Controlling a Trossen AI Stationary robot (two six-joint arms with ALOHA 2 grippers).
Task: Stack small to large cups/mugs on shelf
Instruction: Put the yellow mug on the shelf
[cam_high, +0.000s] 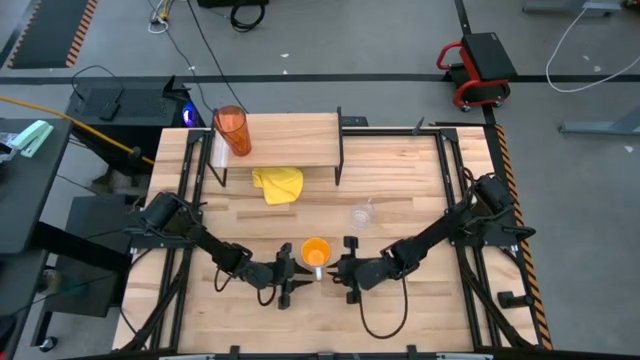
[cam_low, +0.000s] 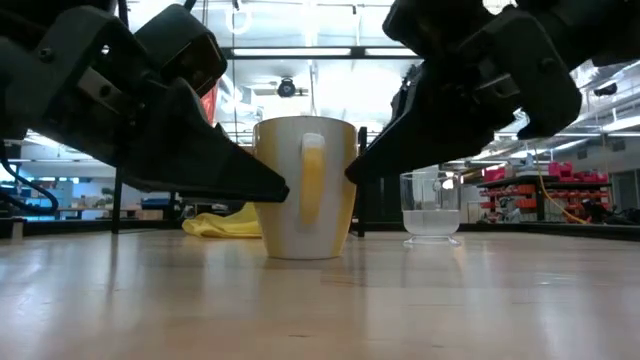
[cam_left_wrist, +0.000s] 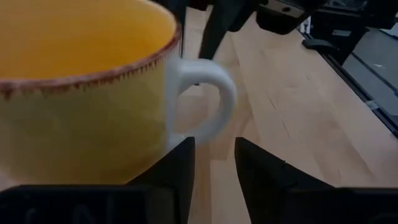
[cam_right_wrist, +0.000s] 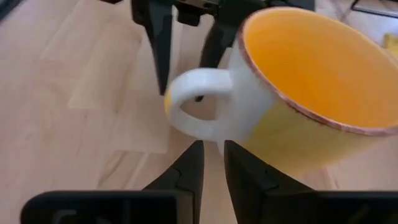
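My left gripper picks up the orange mug by its white handle (cam_high: 319, 272) next, to set it on the shelf (cam_high: 295, 140) beside the tumbler.
The orange mug (cam_high: 315, 251) stands upright on the table, its white handle (cam_low: 312, 180) turned toward the near edge. My left gripper (cam_high: 296, 272) is low at the handle's left, fingers a little apart (cam_left_wrist: 214, 158). My right gripper (cam_high: 338, 268) is low at the handle's right, with only a narrow gap between its fingers (cam_right_wrist: 213, 158). Neither shows a touch on the mug. The tall orange-red tumbler (cam_high: 232, 130) stands on the left end of the shelf (cam_high: 295, 140). The small clear cup (cam_high: 361, 214) stands on the table, right of the shelf.
A yellow cloth (cam_high: 278, 185) lies crumpled on the table at the shelf's near edge, partly under it. The shelf's black legs (cam_high: 340, 160) stand behind the mug. Bare tabletop (cam_high: 420, 190) shows to the right of the clear cup and along the near edge.
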